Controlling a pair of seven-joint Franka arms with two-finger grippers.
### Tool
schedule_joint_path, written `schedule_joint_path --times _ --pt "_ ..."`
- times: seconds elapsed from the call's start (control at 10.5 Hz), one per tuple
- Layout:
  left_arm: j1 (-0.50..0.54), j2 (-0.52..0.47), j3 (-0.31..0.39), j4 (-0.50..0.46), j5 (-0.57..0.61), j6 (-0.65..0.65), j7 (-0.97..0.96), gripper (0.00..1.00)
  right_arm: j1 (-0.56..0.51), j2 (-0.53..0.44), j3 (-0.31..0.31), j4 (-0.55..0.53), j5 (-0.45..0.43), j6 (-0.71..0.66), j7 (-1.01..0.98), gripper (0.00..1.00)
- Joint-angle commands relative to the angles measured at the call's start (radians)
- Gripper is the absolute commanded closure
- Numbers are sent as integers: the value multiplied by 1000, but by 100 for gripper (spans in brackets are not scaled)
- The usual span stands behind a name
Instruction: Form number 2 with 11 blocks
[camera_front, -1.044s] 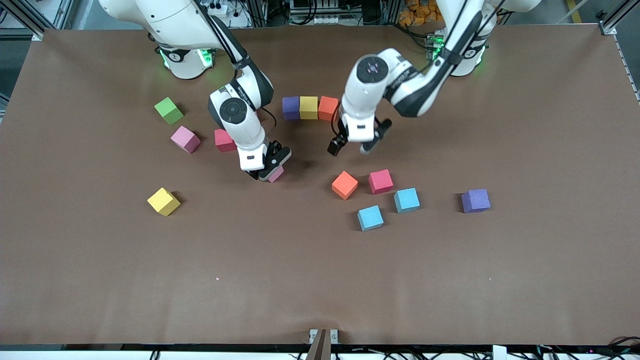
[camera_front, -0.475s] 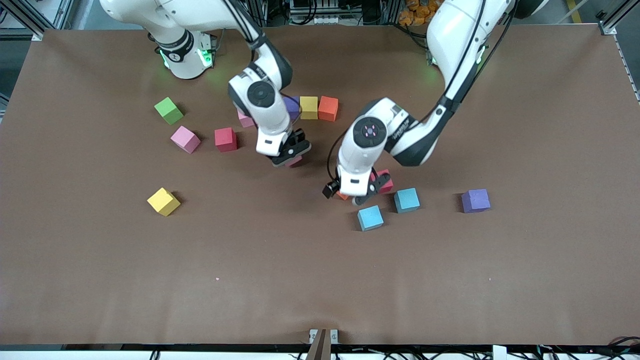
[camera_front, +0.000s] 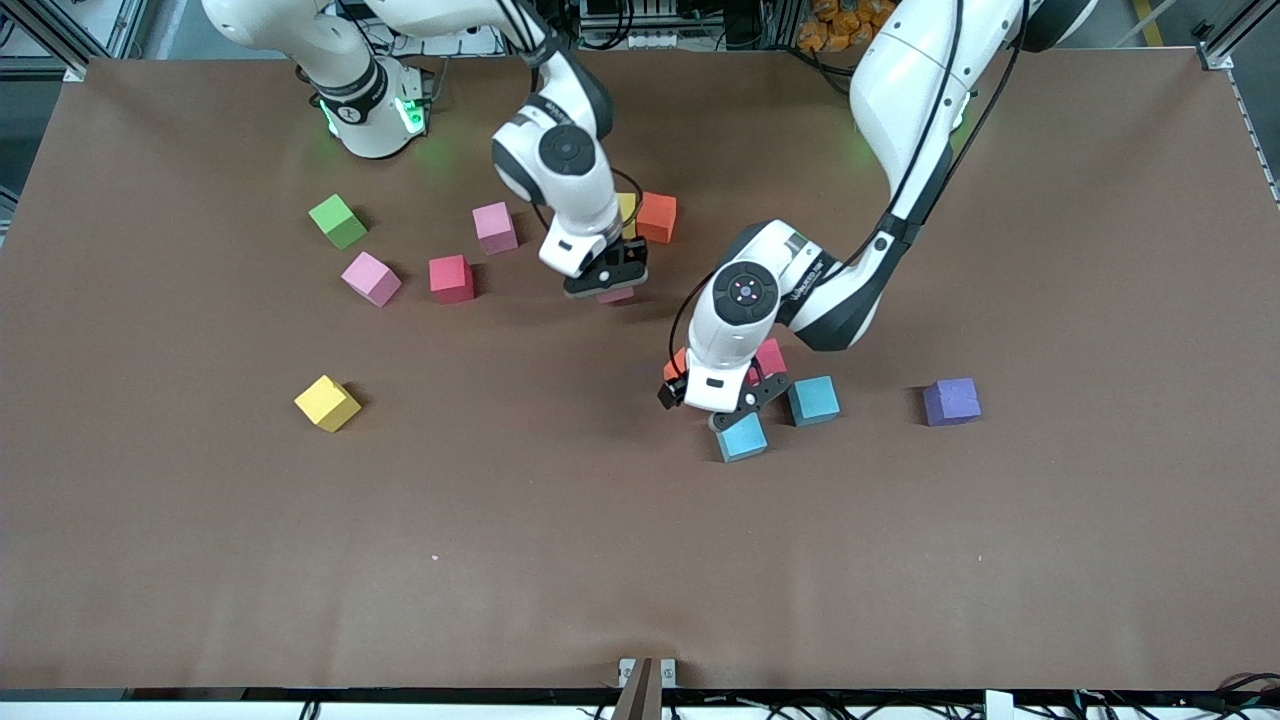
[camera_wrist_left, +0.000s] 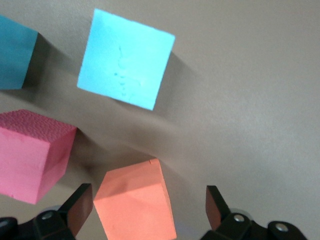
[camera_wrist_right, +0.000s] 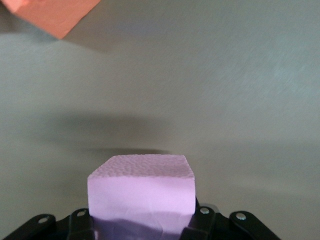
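Observation:
The left gripper grabs the orange block (camera_front: 675, 364) (camera_wrist_left: 135, 202) between its fingers by the block's opposite sides next, to build up the number 2.
My right gripper (camera_front: 608, 287) is shut on a pink block (camera_front: 616, 296) (camera_wrist_right: 141, 192) and holds it just above the table, next to the yellow block (camera_front: 628, 208) and orange block (camera_front: 657, 216) (camera_wrist_right: 50, 12) of a row. My left gripper (camera_front: 745, 403) (camera_wrist_left: 147, 207) hangs open over a cluster of blocks. In the left wrist view an orange block (camera_wrist_left: 135, 205) (camera_front: 676, 362) lies below, between the fingers. Beside it are a red block (camera_front: 770, 357) (camera_wrist_left: 32, 155) and two light blue blocks (camera_front: 742, 437) (camera_front: 813, 400) (camera_wrist_left: 125, 65).
Loose blocks toward the right arm's end: pink (camera_front: 495, 227), red (camera_front: 451, 279), pink (camera_front: 370, 278), yellow (camera_front: 327, 403), and a green cube (camera_front: 337, 221). A purple block (camera_front: 951, 401) sits toward the left arm's end. The brown table (camera_front: 640, 560) is bare nearer the camera.
The right gripper carried the pink block toward the row of blocks. The left gripper moved from beside the row to over the orange and red blocks, still open.

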Motion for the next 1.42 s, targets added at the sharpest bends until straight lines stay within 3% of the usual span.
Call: schedule_joint_path --times 0.0,0.66,1.14,1.33 --pt "-60 5 57 29 -49 -28 -1 0 44 10 -7 19 -6 23 115 98" --pt "-83 -1 81 -2 -91 -46 -279 0 113 119 -12 62 -8 112 270 99" --pt "-107 8 81 -29 -91 -46 -306 0 147 136 -22 68 -13 99 307 99" --pt "-107 10 81 -32 -91 -46 -306 0 193 136 -63 63 -16 83 307 99"
